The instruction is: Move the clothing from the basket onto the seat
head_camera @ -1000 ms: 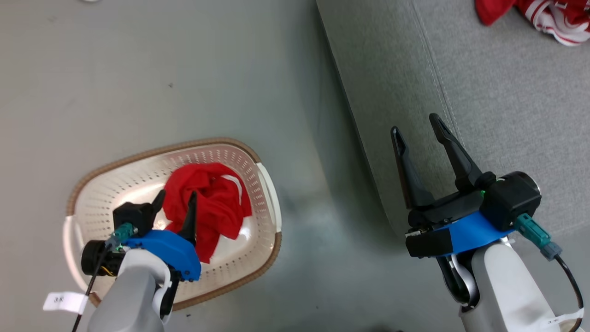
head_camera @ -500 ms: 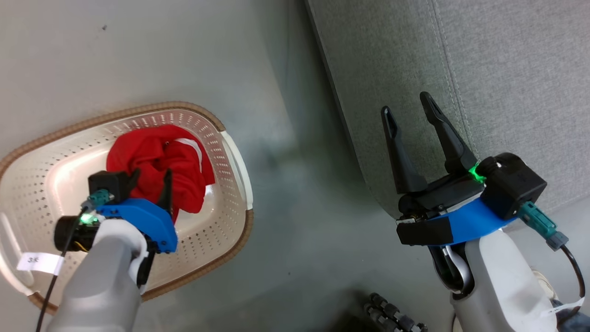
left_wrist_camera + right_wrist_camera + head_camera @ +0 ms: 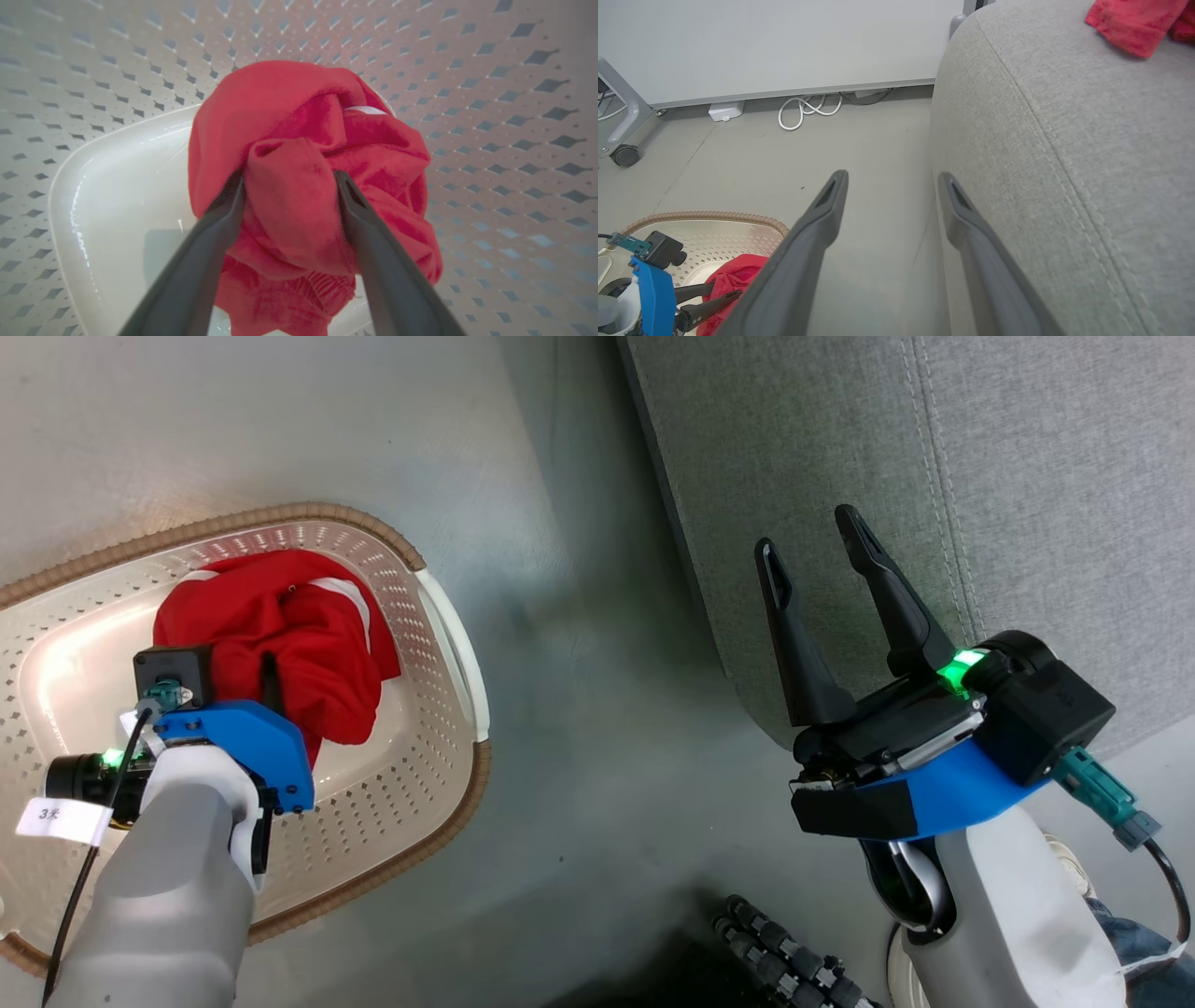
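Observation:
The clothing is bunched and slack in the basket, so my left gripper will grab the raised fold (image 3: 294,193) between its fingers next.
The basket (image 3: 448,644) stands on the floor at the left, with red clothing (image 3: 280,625) bunched inside it. My left gripper (image 3: 252,667) reaches down into it. In the left wrist view its jaws (image 3: 289,179) stand open, straddling a raised fold of the clothing (image 3: 289,126), and both fingers press into the cloth. My right gripper (image 3: 808,532) hovers open and empty over the near edge of the grey seat (image 3: 1027,476). The right wrist view shows its fingers (image 3: 893,177) beside the seat (image 3: 1064,116), where another red garment (image 3: 1129,23) lies at the far corner.
Bare grey floor (image 3: 579,709) separates the basket from the seat. A black roller wheel of my base shows at the bottom edge. Along the far wall sit a coiled white cable (image 3: 803,112) and a caster wheel (image 3: 626,154).
The head camera has swung, shifting the whole picture. My left gripper has sunk deeper into the red clothing, its fingers now mostly hidden in the head view. The right gripper stays open.

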Tool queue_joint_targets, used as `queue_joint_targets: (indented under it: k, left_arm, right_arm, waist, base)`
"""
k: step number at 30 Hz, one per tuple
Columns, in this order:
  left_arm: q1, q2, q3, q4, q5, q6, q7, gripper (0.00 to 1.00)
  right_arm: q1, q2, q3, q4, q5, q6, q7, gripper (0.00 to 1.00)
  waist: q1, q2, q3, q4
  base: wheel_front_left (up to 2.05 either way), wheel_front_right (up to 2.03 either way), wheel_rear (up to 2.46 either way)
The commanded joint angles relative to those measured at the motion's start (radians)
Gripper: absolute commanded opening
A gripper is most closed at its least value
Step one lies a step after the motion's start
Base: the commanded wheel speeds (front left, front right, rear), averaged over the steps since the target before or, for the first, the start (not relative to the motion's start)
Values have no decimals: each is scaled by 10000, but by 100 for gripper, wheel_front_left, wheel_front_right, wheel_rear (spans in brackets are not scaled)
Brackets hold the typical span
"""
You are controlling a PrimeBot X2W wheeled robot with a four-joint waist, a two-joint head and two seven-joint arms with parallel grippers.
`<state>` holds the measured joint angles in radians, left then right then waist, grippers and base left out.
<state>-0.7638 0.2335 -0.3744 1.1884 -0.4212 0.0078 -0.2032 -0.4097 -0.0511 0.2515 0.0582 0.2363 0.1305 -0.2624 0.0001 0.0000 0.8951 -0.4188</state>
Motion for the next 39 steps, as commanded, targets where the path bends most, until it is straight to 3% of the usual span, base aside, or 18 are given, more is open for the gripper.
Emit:
queue_joint_targets:
  k: [1, 4, 5, 6, 7, 26, 39]
  left_arm:
    - [-202, -19, -37, 106, 27, 158, 90, 100]
    - [-336, -80, -97, 278, 59, 334, 224, 100]
    - [-361, -97, -121, 325, 66, 358, 242, 93]
    - [-395, -103, -141, 362, 66, 360, 258, 41]
    - [-425, -106, -168, 389, 83, 369, 254, 1]
    - [-541, -301, -450, 731, -134, -119, 261, 0]
    - [117, -864, -542, 877, -443, -535, 66, 0]
  right_arm:
    - [-33, 13, 11, -49, 68, 5, -36, 100]
    - [13, 13, 12, -69, 68, 3, -36, 100]
    - [23, 13, 15, -81, 77, 3, -35, 100]
    - [28, 13, 15, -83, 84, 5, -35, 100]
    - [29, 13, 15, -85, 90, 3, -35, 100]
    - [-214, 13, 94, 75, 54, 3, -36, 100]
    - [5, 10, -11, 499, -611, 5, -36, 100]
  waist:
    - [-1, 0, 55, 15]
    - [-1, 0, 126, 59]
    - [-1, 0, 145, 71]
    - [-1, 0, 160, 81]
    - [-1, 0, 171, 88]
    - [-1, 0, -36, 206]
    - [-1, 0, -1633, 1089]
  base:
    - [0, 0, 0]
    - [0, 0, 0]
    - [0, 0, 0]
    - [0, 0, 0]
    - [0, 0, 0]
    - [0, 0, 0]
    - [0, 0, 0]
